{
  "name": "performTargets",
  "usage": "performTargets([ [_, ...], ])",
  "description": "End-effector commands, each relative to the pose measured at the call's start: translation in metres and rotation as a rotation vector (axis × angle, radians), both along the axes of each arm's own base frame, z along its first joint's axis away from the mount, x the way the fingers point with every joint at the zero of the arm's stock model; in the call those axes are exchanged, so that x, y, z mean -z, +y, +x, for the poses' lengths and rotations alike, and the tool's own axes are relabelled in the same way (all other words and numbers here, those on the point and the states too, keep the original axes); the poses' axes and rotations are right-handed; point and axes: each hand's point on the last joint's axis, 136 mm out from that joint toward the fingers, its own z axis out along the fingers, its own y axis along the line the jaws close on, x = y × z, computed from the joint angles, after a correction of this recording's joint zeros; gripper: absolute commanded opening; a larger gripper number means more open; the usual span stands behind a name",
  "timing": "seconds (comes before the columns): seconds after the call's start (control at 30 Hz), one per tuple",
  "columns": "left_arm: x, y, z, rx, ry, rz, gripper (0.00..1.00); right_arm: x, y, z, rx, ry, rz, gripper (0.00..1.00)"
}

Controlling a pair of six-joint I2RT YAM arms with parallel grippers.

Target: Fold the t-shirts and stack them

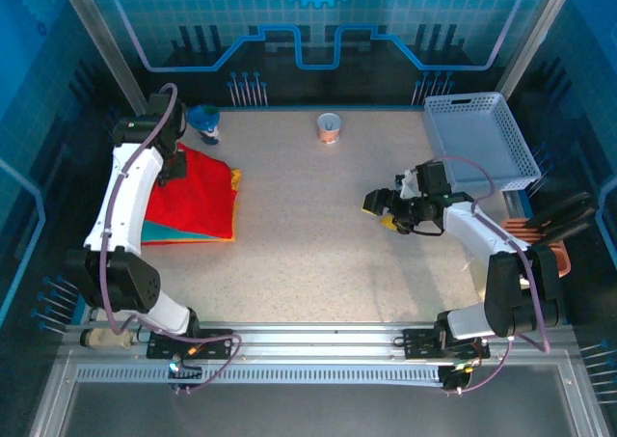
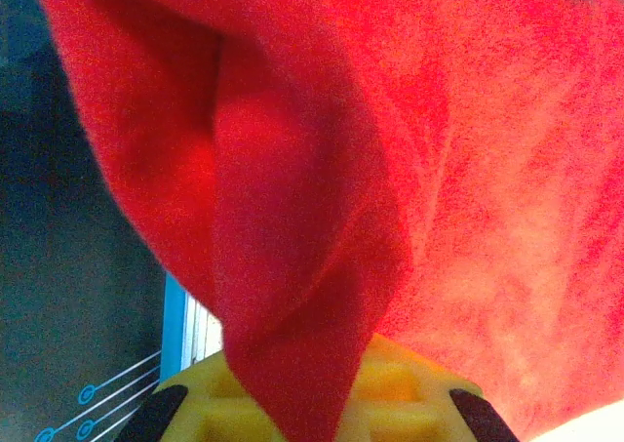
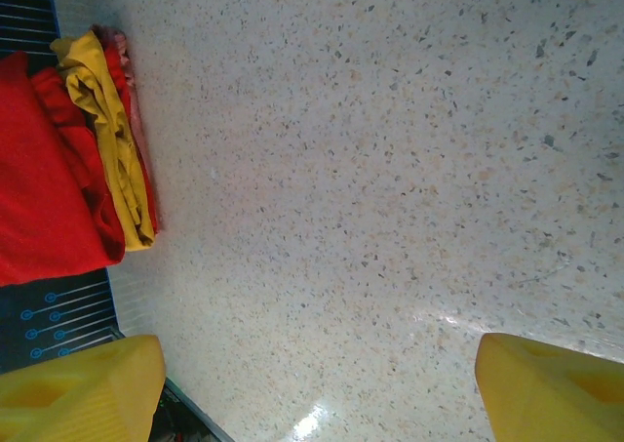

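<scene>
Teal is showing at the stack's near edge, so the fold would end short of covering the stack if I opened now. My left gripper needs to keep holding the fold of the red t-shirt while it lowers about 4 cm and moves about 1 cm outward, and only then should it let go.
A stack of folded t-shirts lies at the table's left side. The bright red t-shirt is on top, a teal one peeks out at the near edge, and a yellow-orange one shows along the right edge. My left gripper sits at the stack's far left corner, shut on a fold of the red t-shirt that hangs over its yellow jaws. My right gripper hovers right of centre, open and holding nothing, above bare table. In the right wrist view the red and yellow-orange layers lie at far left.
A white lattice basket stands at the back right. A small blue-topped object stands behind the stack, and a small cup is at the back centre. Speckled tabletop stretches between the arms.
</scene>
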Motion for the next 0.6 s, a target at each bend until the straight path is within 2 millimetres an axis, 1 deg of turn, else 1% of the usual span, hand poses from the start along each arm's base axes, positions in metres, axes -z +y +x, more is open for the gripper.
performTargets([
  [0.0,0.009,0.02,0.008,-0.043,0.001,0.041,0.0,-0.003,0.007,-0.002,-0.039,0.004,0.0,0.84],
  [0.13,0.016,0.034,0.01,-0.091,0.015,0.047,0.0,0.0,0.007,-0.003,-0.045,0.012,-0.001,0.84],
  [0.3,0.027,0.042,0.016,-0.124,0.028,0.055,0.0,0.002,0.007,-0.003,-0.048,0.018,-0.002,0.84],
  [0.37,0.034,0.046,0.015,-0.15,0.039,0.048,0.05,0.002,0.007,-0.003,-0.047,0.018,0.0,0.84],
  [0.4,0.037,0.049,0.015,-0.165,0.045,0.045,0.13,0.002,0.007,-0.004,-0.048,0.022,0.001,0.83],
  [0.43,0.04,0.052,0.014,-0.184,0.052,0.047,0.33,0.002,0.007,-0.004,-0.048,0.022,0.003,0.83],
  [0.47,0.041,0.056,0.013,-0.199,0.054,0.049,0.51,0.002,0.007,-0.005,-0.048,0.021,0.002,0.84],
  [0.5,0.041,0.059,0.012,-0.217,0.054,0.053,0.66,0.002,0.007,-0.005,-0.047,0.019,0.0,0.83],
  [0.57,0.038,0.062,0.012,-0.234,0.044,0.053,0.8,0.002,0.007,-0.006,-0.047,0.016,-0.002,0.83],
])
